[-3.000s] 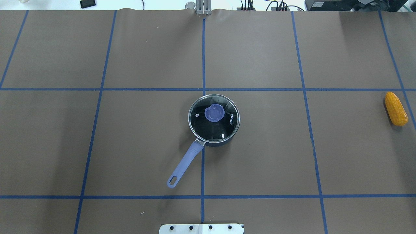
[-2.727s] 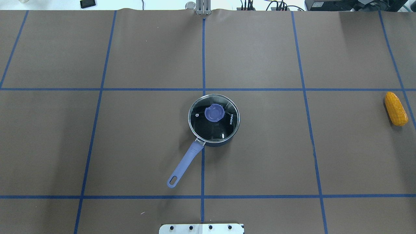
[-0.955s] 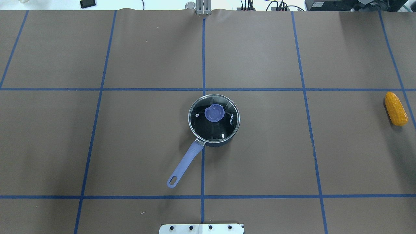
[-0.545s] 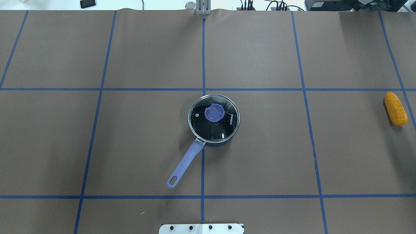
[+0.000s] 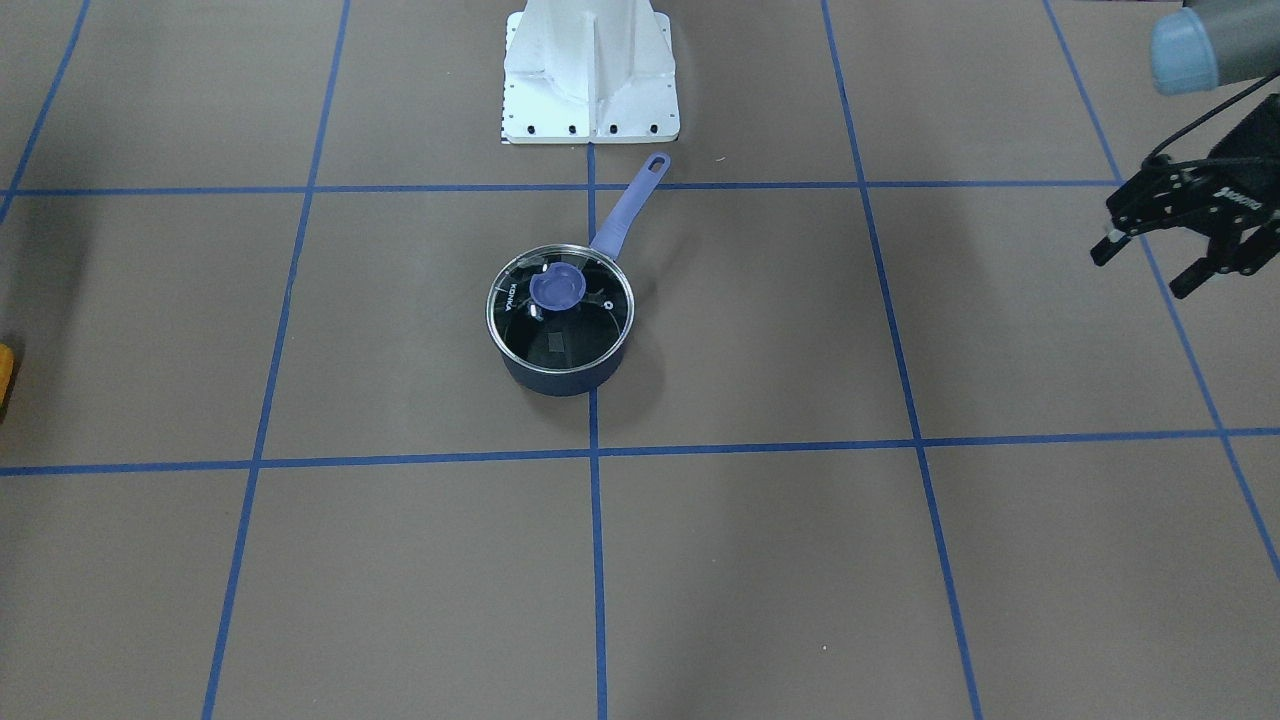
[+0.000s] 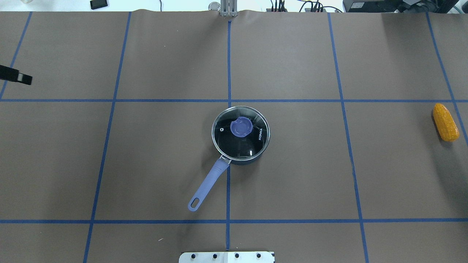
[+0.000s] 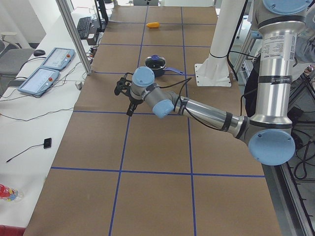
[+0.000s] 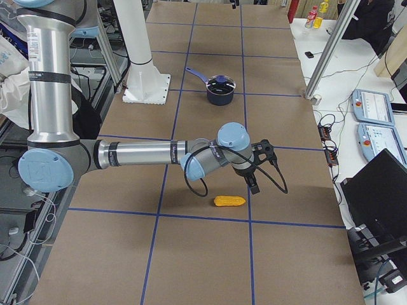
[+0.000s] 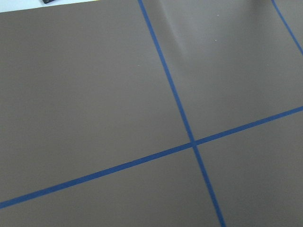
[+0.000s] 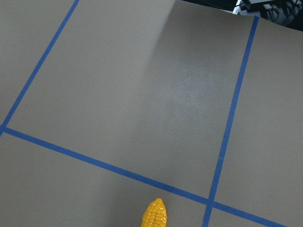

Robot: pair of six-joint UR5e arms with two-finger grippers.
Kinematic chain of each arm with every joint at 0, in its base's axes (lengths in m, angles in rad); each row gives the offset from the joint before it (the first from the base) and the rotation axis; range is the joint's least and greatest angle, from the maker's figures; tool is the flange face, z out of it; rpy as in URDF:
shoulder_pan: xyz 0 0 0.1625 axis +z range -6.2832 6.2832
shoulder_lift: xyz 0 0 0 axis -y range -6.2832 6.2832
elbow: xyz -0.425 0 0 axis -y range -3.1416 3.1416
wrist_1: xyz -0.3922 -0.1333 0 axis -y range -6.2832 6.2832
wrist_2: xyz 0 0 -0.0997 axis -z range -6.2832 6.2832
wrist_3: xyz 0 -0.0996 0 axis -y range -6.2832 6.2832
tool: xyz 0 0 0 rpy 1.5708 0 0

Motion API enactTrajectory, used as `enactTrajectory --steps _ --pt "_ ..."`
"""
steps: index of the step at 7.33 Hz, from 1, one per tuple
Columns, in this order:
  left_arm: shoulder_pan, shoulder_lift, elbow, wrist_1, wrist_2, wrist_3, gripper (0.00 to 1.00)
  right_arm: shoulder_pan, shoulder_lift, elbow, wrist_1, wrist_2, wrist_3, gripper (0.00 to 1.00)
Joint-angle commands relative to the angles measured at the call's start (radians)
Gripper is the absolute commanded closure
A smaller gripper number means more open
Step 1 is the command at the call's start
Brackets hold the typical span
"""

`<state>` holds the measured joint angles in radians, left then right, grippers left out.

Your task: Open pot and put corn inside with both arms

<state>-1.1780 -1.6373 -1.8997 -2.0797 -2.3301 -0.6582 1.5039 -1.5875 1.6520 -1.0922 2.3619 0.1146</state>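
Note:
My left gripper takes hold of the wide, flat glass lid by its narrow purple knob (image 5: 558,287) next, to open the pot.
A dark pot (image 6: 252,155) with a glass lid (image 6: 228,140), purple knob (image 6: 241,127) and long purple handle (image 6: 208,184) stands mid-table, lid on; it also shows in the front view (image 5: 556,378). The corn (image 6: 445,122) lies at the far right edge, and shows in the right wrist view (image 10: 155,215). My left gripper (image 5: 1145,268) is open and empty, hovering far to the pot's left; only a fingertip (image 6: 16,76) shows overhead. My right gripper (image 8: 259,171) hovers just beside the corn (image 8: 229,201); it is open.
The white base pedestal (image 5: 590,70) stands at the robot's edge, near the handle's tip. Brown paper with blue tape lines covers the table (image 6: 292,175). Teach pendants and cables lie on a bench along the table's far side, opposite the robot.
A black fingertip of my left gripper has come into the overhead view at the left edge. The pot and corn have not moved.

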Motion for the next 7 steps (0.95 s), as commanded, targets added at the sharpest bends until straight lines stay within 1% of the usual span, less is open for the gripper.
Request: enactTrajectory --steps 1,2,3,4,5,6,7 --pt "0.174 -0.183 -0.051 0.225 0.119 -0.15 0.01 -0.002 -0.002 -0.001 0.0 -0.001 0.002 0.0" --pt "0.228 -0.264 -0.055 0.322 0.164 -0.179 0.01 -0.007 -0.005 -0.001 0.0 -0.001 0.002 0.0" --pt "0.332 -0.356 -0.05 0.408 0.219 -0.261 0.01 -0.008 -0.009 -0.001 0.0 -0.001 0.0 0.0" --pt "0.419 -0.472 -0.035 0.506 0.279 -0.317 0.01 -0.011 -0.011 -0.001 0.0 -0.003 -0.001 0.0" --pt "0.496 -0.587 -0.009 0.624 0.341 -0.419 0.01 -0.013 -0.011 -0.001 0.002 -0.003 -0.001 0.0" --pt "0.555 -0.681 0.045 0.67 0.389 -0.489 0.01 -0.014 -0.011 -0.003 0.0 -0.003 -0.001 0.0" --pt "0.587 -0.784 0.158 0.67 0.432 -0.555 0.01 -0.016 -0.012 -0.003 0.0 -0.003 -0.001 0.0"
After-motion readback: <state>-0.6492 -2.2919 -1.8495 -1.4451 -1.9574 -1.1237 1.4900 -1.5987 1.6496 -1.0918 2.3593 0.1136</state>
